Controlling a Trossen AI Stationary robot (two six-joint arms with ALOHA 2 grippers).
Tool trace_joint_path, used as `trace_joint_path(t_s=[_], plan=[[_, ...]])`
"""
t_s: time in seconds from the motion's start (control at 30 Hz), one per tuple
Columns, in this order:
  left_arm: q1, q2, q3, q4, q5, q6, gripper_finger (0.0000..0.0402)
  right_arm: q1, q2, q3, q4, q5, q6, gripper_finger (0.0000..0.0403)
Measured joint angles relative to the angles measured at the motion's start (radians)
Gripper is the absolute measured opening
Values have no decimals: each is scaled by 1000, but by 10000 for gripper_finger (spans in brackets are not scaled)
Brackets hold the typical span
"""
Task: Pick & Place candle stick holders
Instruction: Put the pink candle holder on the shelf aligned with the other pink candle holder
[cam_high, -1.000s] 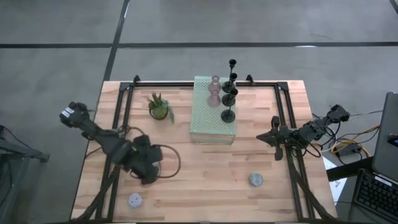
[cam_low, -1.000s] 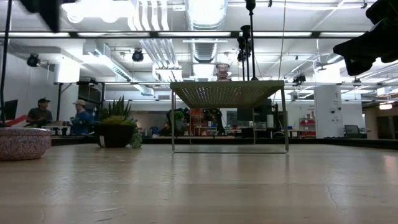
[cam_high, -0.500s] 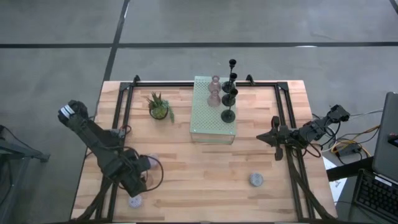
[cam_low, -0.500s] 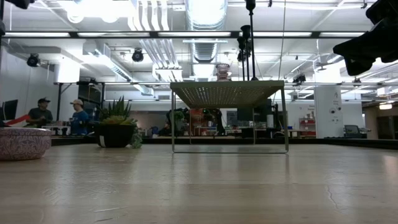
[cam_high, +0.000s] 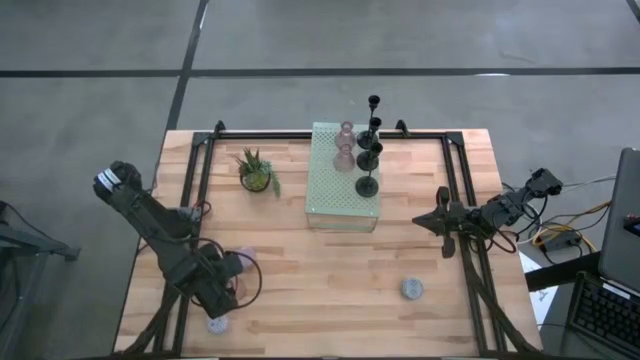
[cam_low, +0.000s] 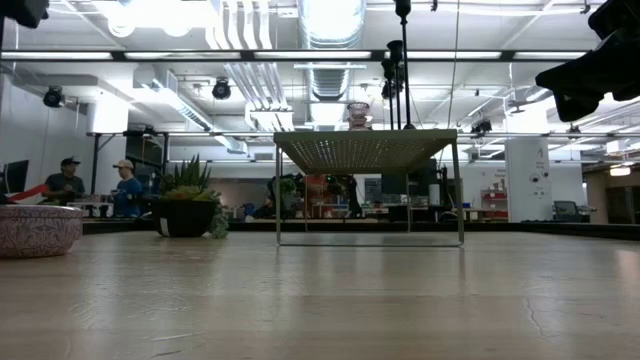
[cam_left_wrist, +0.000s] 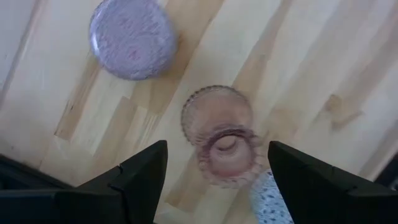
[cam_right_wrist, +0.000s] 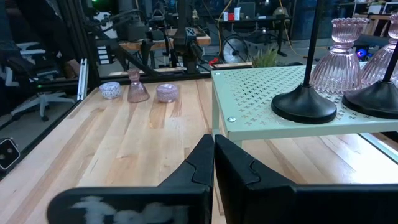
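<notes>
The left gripper grips the pink glass holder by its neck under the holder's rim (cam_left_wrist: 226, 134) next, then sets the pink glass holder on the pale green shelf.
My left gripper (cam_high: 220, 290) is open over the table's near left part. In the left wrist view a pink glass holder (cam_left_wrist: 221, 143) stands on its round base on the wood, below and between my open fingers (cam_left_wrist: 217, 152), untouched. A lavender holder (cam_left_wrist: 132, 38) stands beside it and also shows in the high view (cam_high: 217, 323). A pale speckled holder (cam_left_wrist: 270, 199) is partly hidden by a finger. My right gripper (cam_high: 432, 222) is shut and empty at the table's right. Another lavender holder (cam_high: 411, 289) stands near the front.
The pale green perforated block (cam_high: 343, 175) at the far middle carries two pink holders (cam_high: 344, 145) and several black slim holders (cam_high: 369, 150). A small potted plant (cam_high: 255, 172) stands left of it. Black frame rails (cam_high: 190, 200) run along the table's sides.
My left gripper has gone from beside the table's left middle toward the near left corner, then come down over the pink holder. Its fingers stay open. No holder has moved.
</notes>
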Motion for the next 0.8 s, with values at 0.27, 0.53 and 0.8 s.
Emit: trace_joint_path(t_s=[0.27,0.53,0.8], plan=[[-2,0,-72,63,63,-43,282,0,0,0,0,0,-2,8],[-2,0,-80,78,74,-20,277,0,0,0,0,0,-2,8],[-1,-1,-75,80,58,9,236,0,0,0,0,0,-1,8]])
